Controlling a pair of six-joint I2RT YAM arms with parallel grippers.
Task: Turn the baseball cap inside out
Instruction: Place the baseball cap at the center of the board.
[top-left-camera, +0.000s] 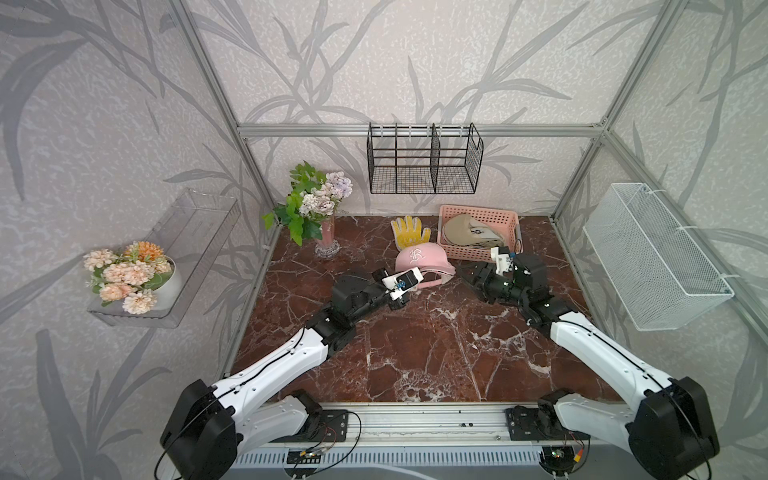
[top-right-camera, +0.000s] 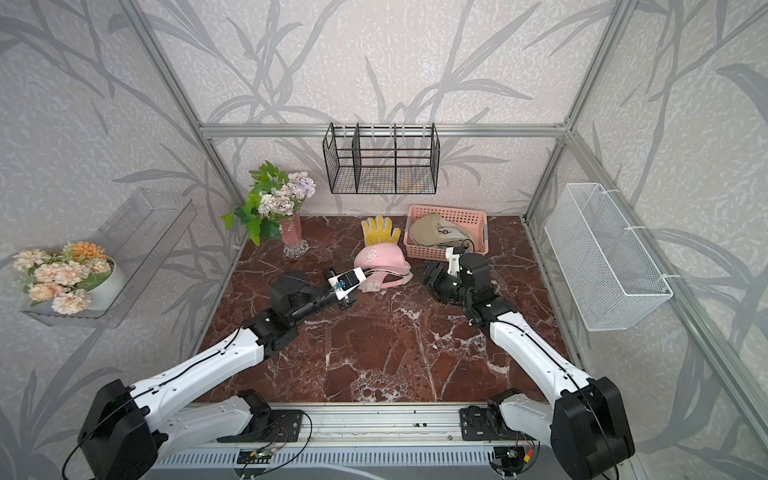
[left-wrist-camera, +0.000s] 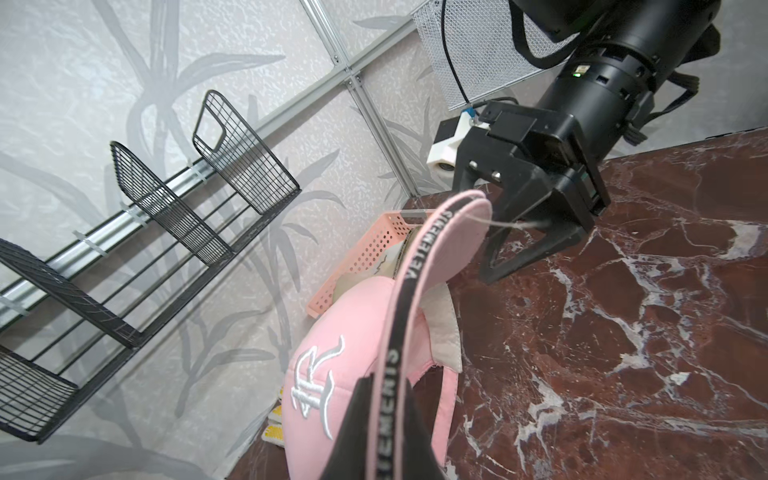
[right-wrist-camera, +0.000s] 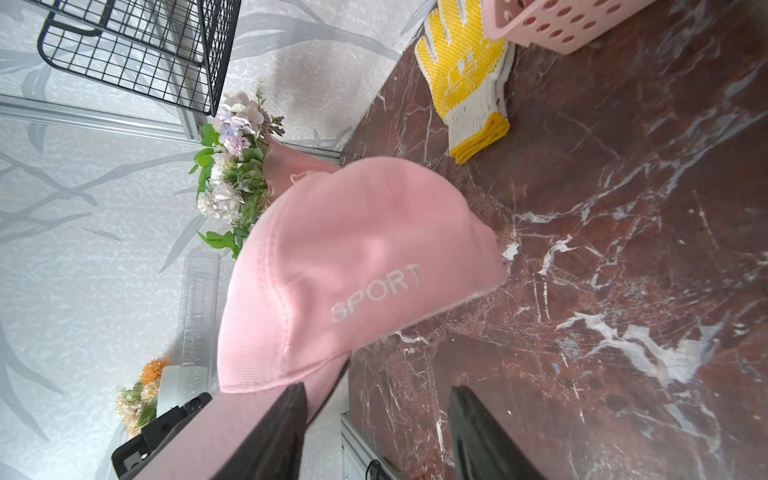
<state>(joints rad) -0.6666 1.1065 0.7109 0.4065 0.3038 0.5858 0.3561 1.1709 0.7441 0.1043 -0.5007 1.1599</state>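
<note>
I next need to grip the cap's side rim by the SPORT lettering with my right gripper, so the cap's top stays free to turn inside out.
The pink baseball cap (top-left-camera: 417, 258) (top-right-camera: 380, 259) is held in the air above the marble table, with a white "R" on its front. My left gripper (top-left-camera: 417, 279) (left-wrist-camera: 384, 392) is shut on the edge of the cap's brim (left-wrist-camera: 440, 241), which carries a black lettered band, and holds that edge lifted. My right gripper (top-left-camera: 463, 276) (top-right-camera: 424, 274) (right-wrist-camera: 376, 415) is open at the cap's right side. The cap (right-wrist-camera: 353, 257) fills the right wrist view, and the brim's edge lies against one finger (right-wrist-camera: 278, 432). Bare table shows in the gap between the jaws.
A pink basket (top-left-camera: 482, 212) with a beige cap stands behind the right gripper. Yellow gloves (top-left-camera: 409, 233) lie behind the cap, and a flower vase (top-left-camera: 326, 243) is at the back left. A black wire rack (top-left-camera: 424, 166) hangs on the back wall.
</note>
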